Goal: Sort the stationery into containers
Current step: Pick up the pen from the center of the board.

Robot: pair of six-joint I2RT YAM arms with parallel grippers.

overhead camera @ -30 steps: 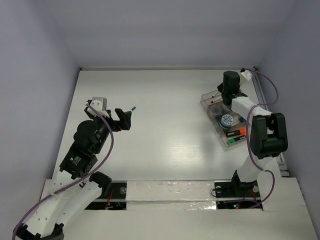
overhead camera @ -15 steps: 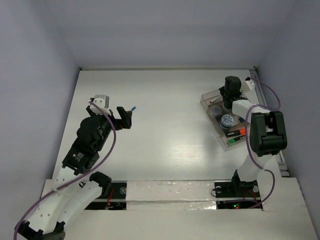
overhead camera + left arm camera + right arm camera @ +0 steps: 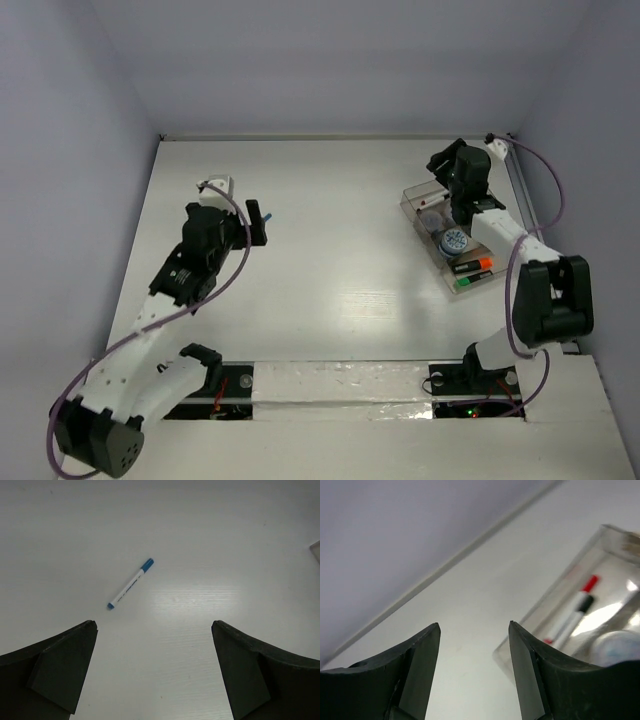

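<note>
I should next pick up the blue-capped pen by its white body (image 3: pixel 127 588) with my left gripper, so its blue cap is free to lie in the tray.
A white pen with a blue cap (image 3: pixel 270 213) lies alone on the white table; in the left wrist view the pen (image 3: pixel 131 583) lies slantwise just beyond my fingers. My left gripper (image 3: pixel 258 224) (image 3: pixel 153 625) is open and empty, close to the pen. The clear divided tray (image 3: pixel 411 196) at the right holds a blue-and-white pot (image 3: pixel 453 240), an orange-capped pen (image 3: pixel 472 266), a green-capped pen (image 3: pixel 470 283) and a red-capped pen (image 3: pixel 576 611). My right gripper (image 3: pixel 438 162) (image 3: pixel 474 625) is open and empty, raised over the tray's far corner (image 3: pixel 555 607).
Purple cables (image 3: pixel 545 185) loop along both arms. Grey walls close the table at the back and sides. The tray's corner (image 3: pixel 316 547) shows at the right edge of the left wrist view.
My left arm has reached forward and right, bringing its gripper closer to the blue-capped pen. My right gripper has lifted and tilted away from the tray toward the back wall.
</note>
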